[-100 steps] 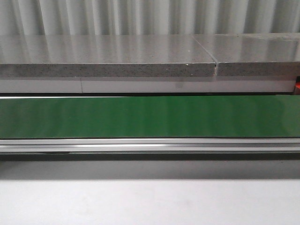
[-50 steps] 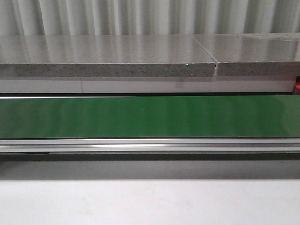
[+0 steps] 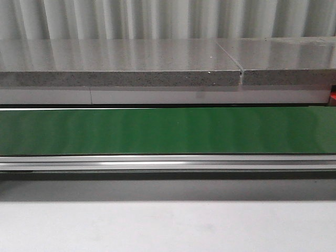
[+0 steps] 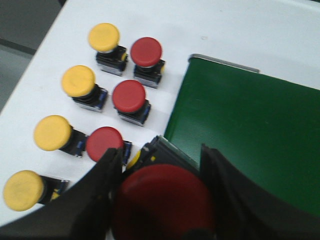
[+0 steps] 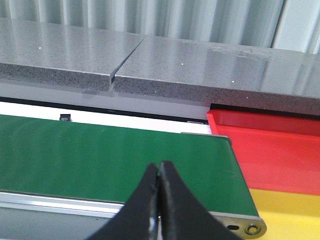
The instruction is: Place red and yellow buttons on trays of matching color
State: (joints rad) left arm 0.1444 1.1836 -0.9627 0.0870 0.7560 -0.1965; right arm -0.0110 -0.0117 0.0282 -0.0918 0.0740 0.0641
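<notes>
My left gripper must bring the red button from beside the green belt's edge about 7 cm across, over the belt, and lower it about 8 cm before letting go.
In the left wrist view my left gripper (image 4: 161, 165) is shut on a red button (image 4: 162, 202), held above the white table beside the end of the green conveyor belt (image 4: 250, 130). Below it stand three more red buttons (image 4: 146, 51) (image 4: 128, 96) (image 4: 103, 143) and several yellow buttons (image 4: 104, 37) in two rows. In the right wrist view my right gripper (image 5: 160, 165) is shut and empty over the belt (image 5: 100, 155). The red tray (image 5: 270, 145) and the yellow tray (image 5: 285, 210) lie just past the belt's end. No gripper shows in the front view.
The front view holds the green belt (image 3: 168, 130) with its aluminium rail (image 3: 168, 163), a grey stone ledge (image 3: 121, 65) behind it and white table (image 3: 168, 226) in front. A corrugated wall stands at the back.
</notes>
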